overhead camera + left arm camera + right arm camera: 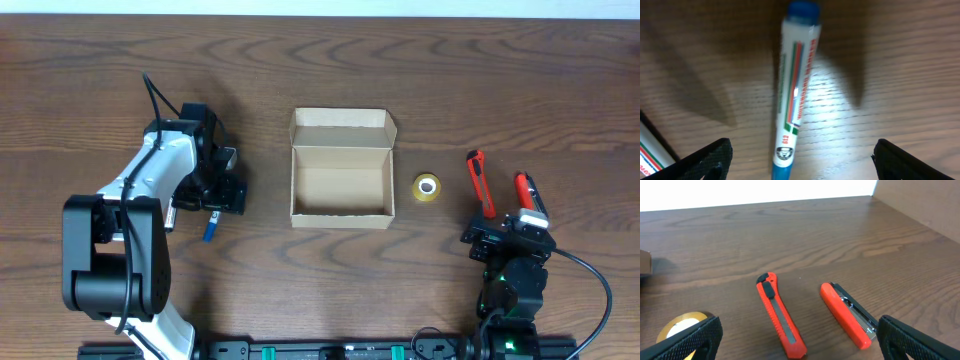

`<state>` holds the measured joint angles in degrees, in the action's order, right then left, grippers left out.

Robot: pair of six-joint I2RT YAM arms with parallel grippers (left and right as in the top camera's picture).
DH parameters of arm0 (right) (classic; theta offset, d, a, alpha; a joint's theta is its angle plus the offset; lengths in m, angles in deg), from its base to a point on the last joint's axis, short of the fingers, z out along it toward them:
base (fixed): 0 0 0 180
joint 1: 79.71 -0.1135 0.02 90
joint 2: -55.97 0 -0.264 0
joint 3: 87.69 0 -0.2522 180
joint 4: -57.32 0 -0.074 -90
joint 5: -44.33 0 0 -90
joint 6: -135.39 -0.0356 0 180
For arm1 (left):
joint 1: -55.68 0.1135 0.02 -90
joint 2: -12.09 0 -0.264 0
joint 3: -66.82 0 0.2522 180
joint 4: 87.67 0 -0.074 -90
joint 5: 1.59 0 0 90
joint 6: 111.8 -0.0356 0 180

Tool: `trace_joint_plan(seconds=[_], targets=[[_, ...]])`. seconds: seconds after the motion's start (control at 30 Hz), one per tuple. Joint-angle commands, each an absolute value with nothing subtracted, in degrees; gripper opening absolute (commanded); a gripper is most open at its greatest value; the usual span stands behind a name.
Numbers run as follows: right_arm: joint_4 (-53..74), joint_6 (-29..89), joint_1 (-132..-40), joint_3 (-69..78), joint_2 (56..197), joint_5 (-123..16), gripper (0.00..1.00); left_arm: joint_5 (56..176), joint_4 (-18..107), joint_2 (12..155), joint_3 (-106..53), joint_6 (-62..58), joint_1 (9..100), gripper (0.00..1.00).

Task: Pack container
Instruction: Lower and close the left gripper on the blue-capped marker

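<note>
The white marker should lie level in the container, so my left gripper should next grab the marker's body between its blue ends.
The tan cardboard container sits open in the middle of the table, its flap lid folded back on the far side. My left gripper hovers low over a white marker with blue ends, which lies between the open fingers without touching them; its blue tip shows in the overhead view. A second white marker lies at the lower left edge. My right gripper is open and empty, near a red utility knife and a red stapler.
A yellow tape roll lies right of the container; it also shows in the right wrist view. The knife and stapler lie at the right. The table's far edge runs along the top.
</note>
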<state>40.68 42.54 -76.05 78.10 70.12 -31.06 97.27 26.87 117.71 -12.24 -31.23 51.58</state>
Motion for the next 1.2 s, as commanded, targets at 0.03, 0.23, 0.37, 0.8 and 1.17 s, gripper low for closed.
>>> trace_joint_plan(seconds=[0.03,0.23,0.37,0.8,1.17], targets=[[40.1,41.6,-75.5,77.8,70.1,-30.1,0.99,93.7,27.6,117.7,-10.4,-32.1,51.5,0.90],[40.1,41.6,-75.5,77.8,70.1,-30.1,0.99,90.4,29.5,117.7,-9.9,-32.3,51.5,0.92],[40.2,41.5,-75.5,77.8,70.1,-31.2,0.99,90.5,32.5,117.7,-9.9,-33.4,51.5,0.92],[40.6,41.5,-75.5,77.8,70.1,-32.2,0.99,93.4,37.3,117.7,-8.1,-31.9,51.5,0.77],[40.6,41.6,-75.5,77.8,70.1,-32.2,0.99,95.3,38.1,117.7,-4.7,-30.3,51.5,0.56]])
